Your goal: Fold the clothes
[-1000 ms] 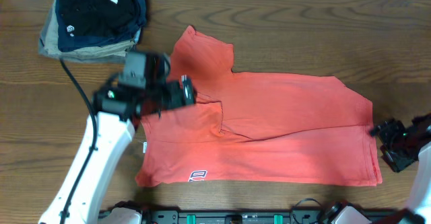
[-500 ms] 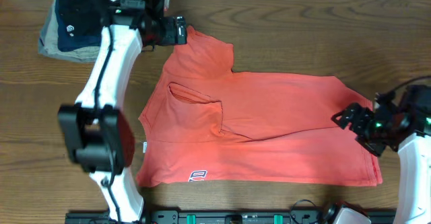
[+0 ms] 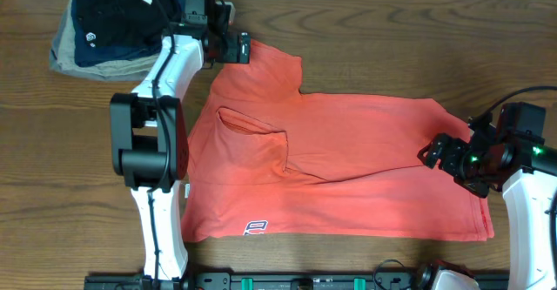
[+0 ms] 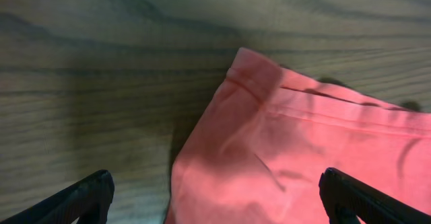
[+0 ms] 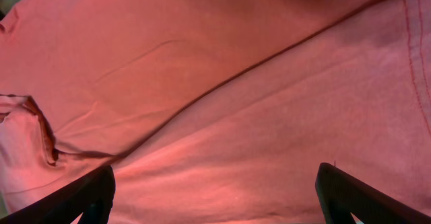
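I need to grab the T-shirt's far sleeve next with my left gripper, by the sleeve's outer edge near its hemmed corner. Then I can fold the T-shirt's far side toward the front.
The clothes, a coral-red T-shirt [image 3: 348,168], lie flat on the wooden table with one part folded over the middle. White lettering [image 3: 254,228] shows near the front edge. My left gripper [image 3: 242,47] hovers open at the far sleeve corner. In the left wrist view that hemmed corner [image 4: 259,83] lies on the wood ahead of the wide-open left gripper [image 4: 215,187], with nothing gripped. My right gripper [image 3: 434,154] hangs open over the shirt's right part. The right wrist view shows only red cloth [image 5: 222,89] between the spread right gripper [image 5: 215,187] fingers.
A stack of folded dark and khaki garments [image 3: 122,20] sits at the far left corner, just behind the left arm [image 3: 148,142]. Bare wood [image 3: 418,46] runs along the far side and to the left of the shirt. The right arm's white link [image 3: 531,220] stands by the right edge.
The left arm swung from over the shirt's left half up to the far sleeve corner. The right gripper moved left from beyond the hem onto the shirt, its jaws widening slightly.
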Robot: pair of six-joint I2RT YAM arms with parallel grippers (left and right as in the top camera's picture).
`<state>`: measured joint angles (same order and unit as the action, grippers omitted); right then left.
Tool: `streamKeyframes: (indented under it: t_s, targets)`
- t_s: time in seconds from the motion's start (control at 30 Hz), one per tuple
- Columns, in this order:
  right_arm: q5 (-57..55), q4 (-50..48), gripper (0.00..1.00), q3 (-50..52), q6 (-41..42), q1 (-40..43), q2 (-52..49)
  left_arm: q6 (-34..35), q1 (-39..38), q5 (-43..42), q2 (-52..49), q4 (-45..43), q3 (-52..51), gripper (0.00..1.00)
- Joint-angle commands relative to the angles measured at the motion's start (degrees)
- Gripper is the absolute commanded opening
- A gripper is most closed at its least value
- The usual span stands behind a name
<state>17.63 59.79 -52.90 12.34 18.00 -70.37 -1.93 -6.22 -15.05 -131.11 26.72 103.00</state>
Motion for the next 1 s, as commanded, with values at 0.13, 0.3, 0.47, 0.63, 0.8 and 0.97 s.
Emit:
streamKeyframes:
  t_s: [0.13,0.3,0.47,0.63,0.8,0.97]
  targets:
    - [-0.92,-0.61,0.94,-0.15,-0.35,-0.46,0.17,-1.07,-0.61,0.11,-5.03,-0.74,1.49,0.99]
    - [-0.96,-0.68,0.93,-0.15,-0.17,-0.46,0.17,-1.05,-0.72,0.11,-6.08,-1.4,1.49,0.66]
    - [-1.09,-2.78,0.8,-0.2,-0.24,-0.48,0.13,-1.03,-0.72,0.11,-5.73,-1.05,1.49,0.12]
    - [-7.5,-5.31,0.81,-3.41,1.79,-2.16,0.13,-1.03,-0.72,0.11,-5.73,0.85,1.49,0.1]
    - [-10.6,-9.31,0.88,-9.51,1.84,-2.16,-1.64,-1.03,-0.72,0.11,-5.7,1.25,1.49,0.1]
    - [-16.79,-16.02,0.87,-12.55,4.5,-2.01,-8.46,-1.01,-0.72,0.11,-5.73,2.4,1.49,0.1]
